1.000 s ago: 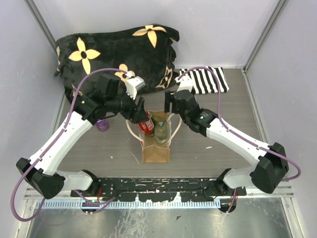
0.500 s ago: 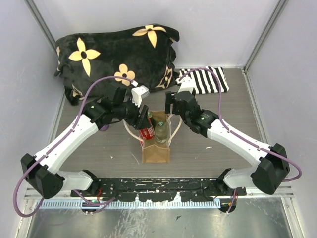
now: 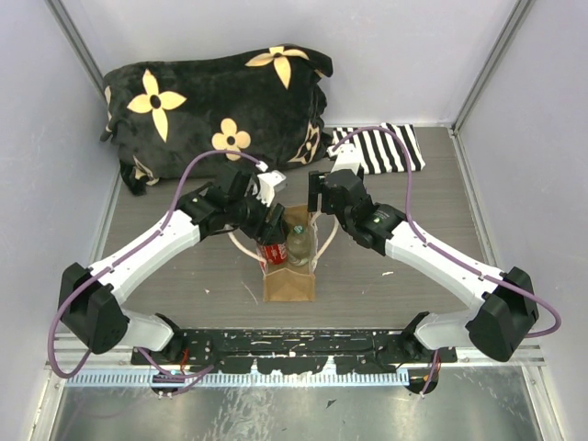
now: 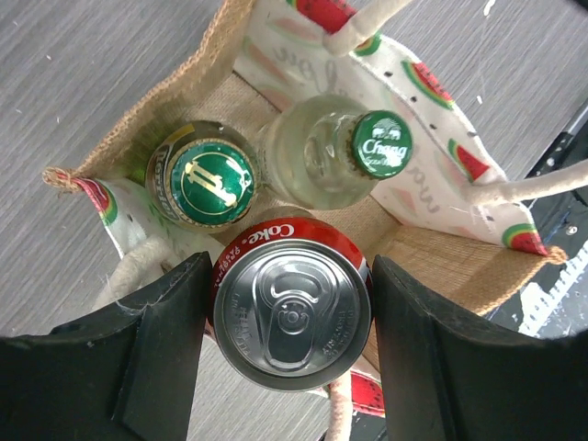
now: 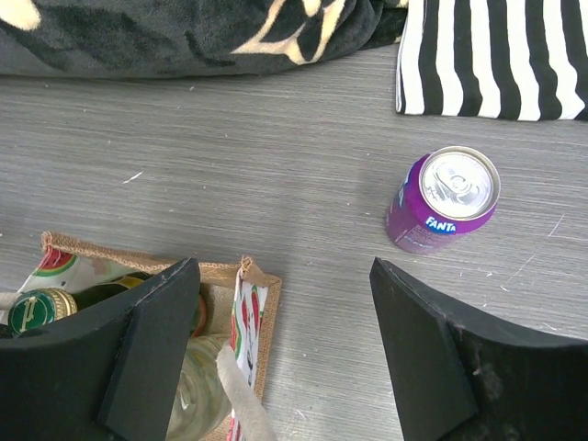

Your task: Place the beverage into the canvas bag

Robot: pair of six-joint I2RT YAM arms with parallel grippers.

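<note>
My left gripper needs to keep holding the red Coke can and lower it about 7 cm before letting go, because the can still hangs above the bag's bottom.
The canvas bag [image 3: 289, 283] stands open at the table's middle with two glass bottles in it, one with a green-and-gold cap [image 4: 213, 182] and one with a green Chang cap [image 4: 381, 144]. My left gripper [image 3: 272, 241] is shut on a red Coke can [image 4: 292, 312], upright, at the bag's left rim and partly over the opening [image 4: 441, 257]. My right gripper [image 3: 317, 204] hangs open and empty beside the bag's far right corner [image 5: 268, 303], with a cream handle [image 5: 241, 390] between its fingers.
A purple Fanta can [image 5: 443, 200] stands on the table right of the bag. A black-and-white striped cloth [image 3: 390, 147] lies at the back right. A black blanket with yellow flowers [image 3: 211, 101] fills the back left. Grey walls close in both sides.
My left gripper has carried the Coke can rightward and down, from above the bag's left side to its rim. The right arm has hardly moved.
</note>
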